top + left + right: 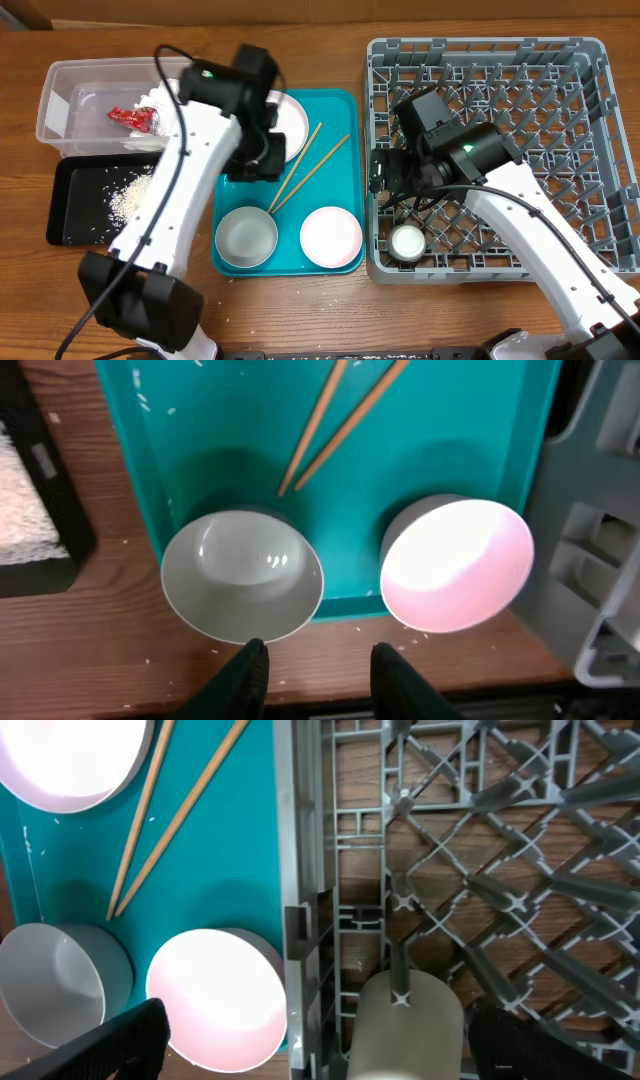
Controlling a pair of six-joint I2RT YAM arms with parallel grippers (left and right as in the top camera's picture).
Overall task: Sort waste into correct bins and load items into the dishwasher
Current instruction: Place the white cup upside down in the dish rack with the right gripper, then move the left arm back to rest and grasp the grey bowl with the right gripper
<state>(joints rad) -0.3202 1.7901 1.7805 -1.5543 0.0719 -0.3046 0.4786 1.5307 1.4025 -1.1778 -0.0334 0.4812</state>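
Observation:
My right gripper grabs the greyish bowl's rim point(275, 238) on the side facing the pink bowl point(331, 236) next, to load the greyish bowl tilted into the dish rack.
The small white cup point(408, 242) point(405, 1020) sits in the front left corner of the grey dish rack point(500, 80). My right gripper point(325, 1045) hangs above it, open wide, fingers well clear on either side. My left gripper point(315, 650) is open and empty, held high over the teal tray point(340, 110). On that tray lie the white plate point(292, 120), two chopsticks point(308, 165) point(340, 420), the greyish bowl point(245, 237) point(243, 575) and the pink bowl point(331, 236) point(455, 565). The left arm covers part of the plate.
The clear tub point(55, 100) at the back left holds the red wrapper point(133, 118) and the white napkin point(160, 97). In front of it the black tray point(70, 190) carries rice grains point(128, 195). A few grains dot the table by the teal tray's front edge.

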